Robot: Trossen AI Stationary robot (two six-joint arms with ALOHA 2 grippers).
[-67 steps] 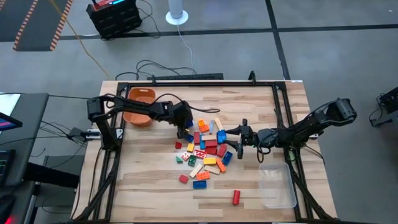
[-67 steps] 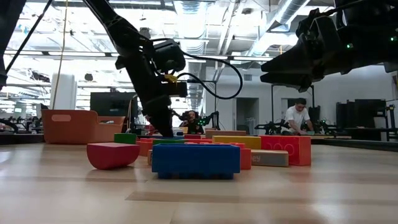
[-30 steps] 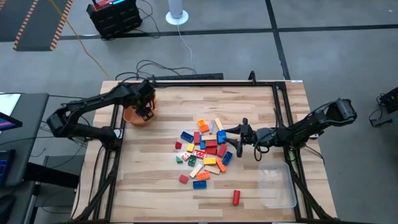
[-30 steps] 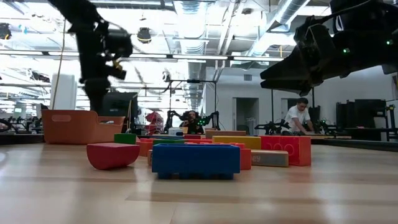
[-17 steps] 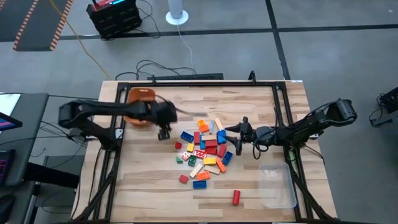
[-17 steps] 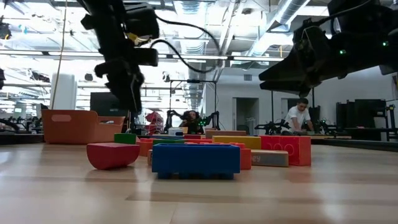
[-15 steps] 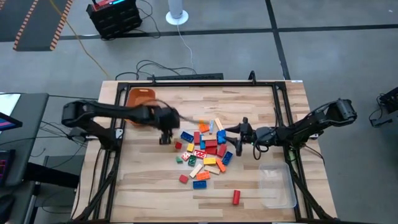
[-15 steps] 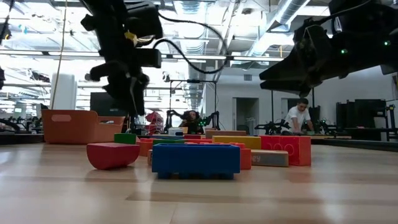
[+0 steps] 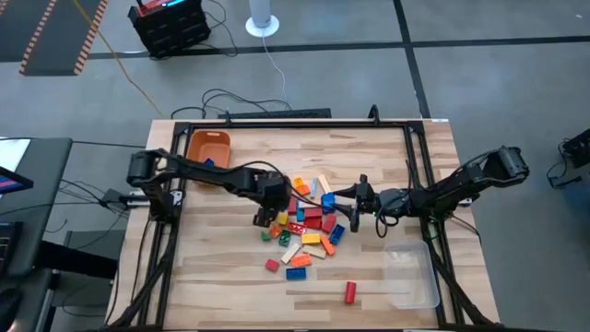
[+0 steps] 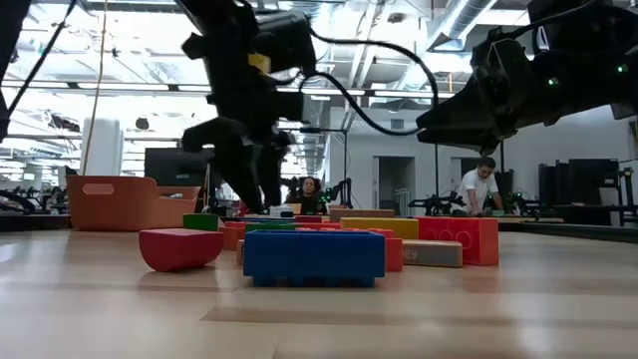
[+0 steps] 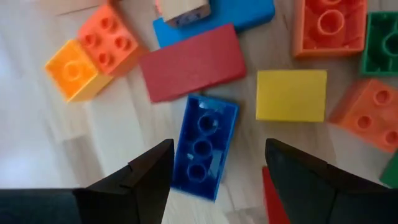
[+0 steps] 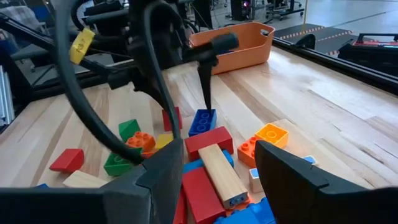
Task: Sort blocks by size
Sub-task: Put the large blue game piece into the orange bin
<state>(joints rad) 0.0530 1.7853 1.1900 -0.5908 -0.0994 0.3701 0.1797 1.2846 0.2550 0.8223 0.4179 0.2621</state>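
Note:
In the left wrist view my left gripper's fingers stop above the long blue brick, so it is too early to close. The gripper comes down first.
The blocks (image 9: 306,224) lie in a loose pile of red, blue, orange, yellow, green and tan bricks at the table's middle. My left gripper (image 9: 267,210) hangs open over the pile's left side, pointing steeply down. In the left wrist view its fingers (image 11: 217,180) stand on either side of a long blue brick (image 11: 204,146) that lies flat on the wood, without touching it. My right gripper (image 9: 354,205) hovers open at the pile's right side, nearly level, with nothing between its fingers (image 12: 217,180).
An orange bin (image 9: 207,148) with a blue piece inside stands at the far left. A clear tray (image 9: 410,275) lies at the near right. A lone red block (image 9: 350,292) lies near the front edge, and another red block (image 9: 272,265) lies at the pile's near left.
My left gripper has swung from over the orange bin toward the table's right and near side, sinking and rolling about its own line. It now hangs over the pile's left side. The blocks have not moved.

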